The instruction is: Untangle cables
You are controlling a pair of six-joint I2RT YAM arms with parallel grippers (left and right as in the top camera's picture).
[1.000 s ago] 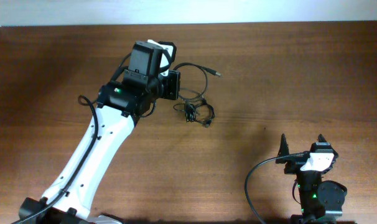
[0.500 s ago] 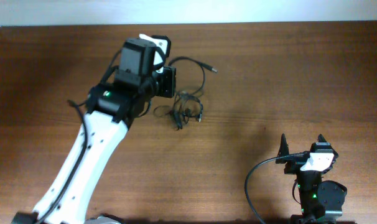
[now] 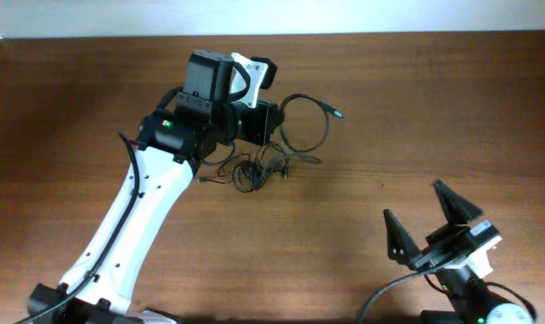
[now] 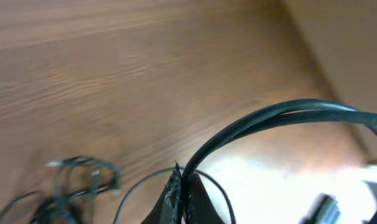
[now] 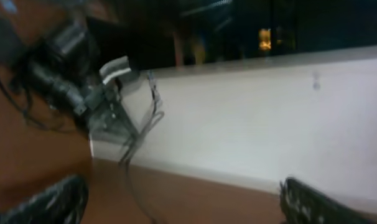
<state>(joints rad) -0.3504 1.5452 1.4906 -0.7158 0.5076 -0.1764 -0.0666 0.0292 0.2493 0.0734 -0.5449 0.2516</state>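
Observation:
My right gripper grabs the looping cord along its length [image 3: 326,132] [image 5: 152,118] next, away from its plug, and this leaves my left gripper free to untangle the cord.
The cables lie at the table's middle back. One thin black cord forms a loop [image 3: 314,126] ending in a small plug [image 3: 337,114]. The others are a tangle [image 3: 250,171] just below my left gripper [image 3: 272,126]. In the left wrist view that gripper [image 4: 180,194] is shut on the looping cord [image 4: 288,112], which arcs up and to the right from its fingertips. The tangle [image 4: 73,186] lies blurred at the lower left. My right gripper [image 3: 425,221] stands open at the front right, far from the cables, with nothing between its fingers [image 5: 313,202].
The brown wooden table [image 3: 434,108] ends at a pale wall along the back edge. The left arm's white link [image 3: 133,234] crosses the left half of the table. The right wrist view faces the wall [image 5: 257,118] and the left arm's blurred gripper [image 5: 107,99].
My left gripper has swung to the right with the cord, pulling the loop and plug rightward and stretching the tangle out. The right arm has lifted and tilted, its open fingers now higher in view.

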